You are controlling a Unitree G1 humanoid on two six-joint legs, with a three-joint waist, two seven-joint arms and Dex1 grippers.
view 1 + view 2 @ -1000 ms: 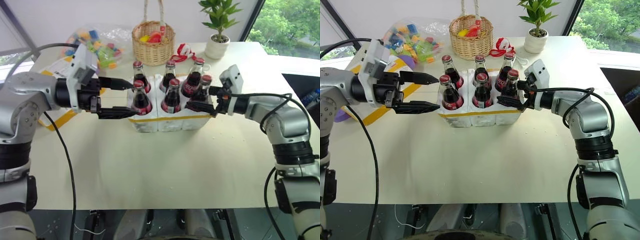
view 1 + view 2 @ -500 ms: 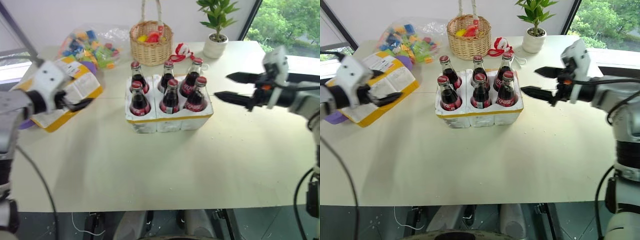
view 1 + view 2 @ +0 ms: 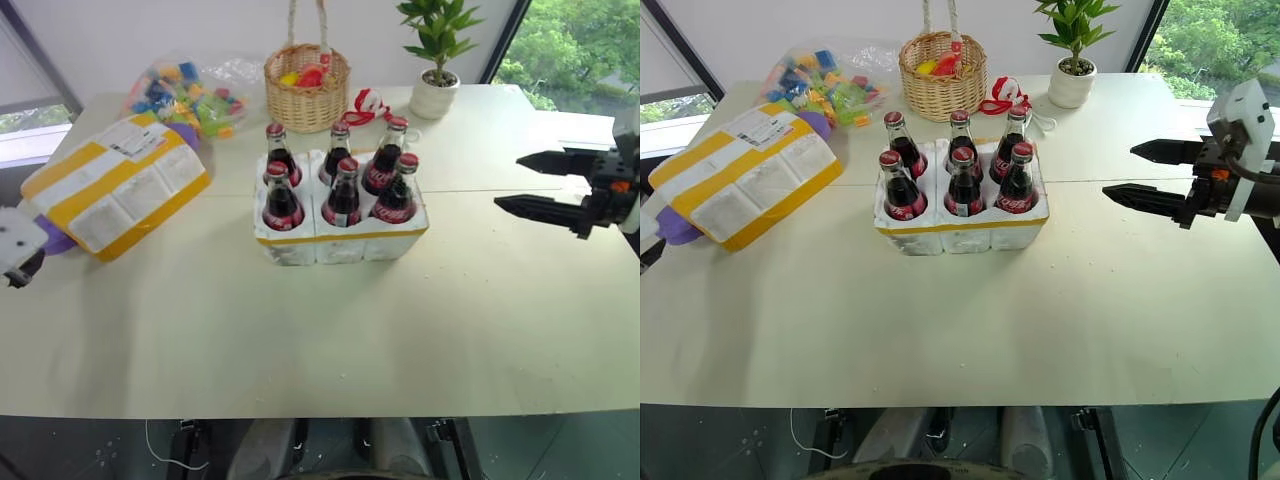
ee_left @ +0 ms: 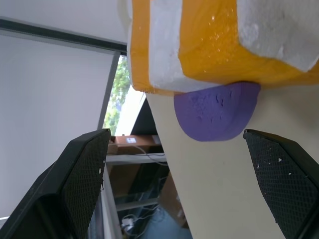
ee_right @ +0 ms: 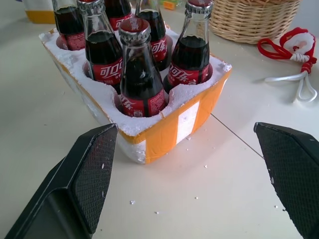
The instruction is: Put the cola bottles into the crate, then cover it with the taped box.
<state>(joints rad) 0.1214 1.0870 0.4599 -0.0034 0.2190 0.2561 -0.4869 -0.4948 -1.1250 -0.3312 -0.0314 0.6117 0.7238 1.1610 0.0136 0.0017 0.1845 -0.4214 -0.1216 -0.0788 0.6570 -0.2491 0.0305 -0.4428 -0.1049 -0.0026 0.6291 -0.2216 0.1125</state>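
Observation:
The taped box (image 3: pixel 115 185) is too wide for the fingers, so the robot's left gripper needs to grab it by the narrow purple tab at its end (image 3: pixel 54 235). Then it can cover the crate.
Several cola bottles (image 3: pixel 343 190) with red caps stand upright in the wells of the white foam crate (image 3: pixel 340 238) at the table's middle. The taped box (image 3: pixel 115 185), white foam with wide yellow bands, lies tilted at the left, with a purple tab at each end (image 3: pixel 670 228). My right gripper (image 3: pixel 1118 170) hangs open and empty to the right of the crate, pointing at it; its wrist view shows the crate (image 5: pixel 164 114) between its fingers (image 5: pixel 94 174). My left gripper (image 4: pixel 175 135) is open and empty at the far left, facing the box's lower edge (image 4: pixel 199 45).
At the table's back stand a wicker basket (image 3: pixel 306 85), a clear bag of colourful toys (image 3: pixel 185 92), a potted plant (image 3: pixel 437 70) and a red and white ornament with a cord (image 3: pixel 370 103). The table's left edge runs beside the taped box.
Both grippers drew away from the crate: the left swung far out to the left past the taped box, the right pulled back to the right. The bottles stayed in the crate.

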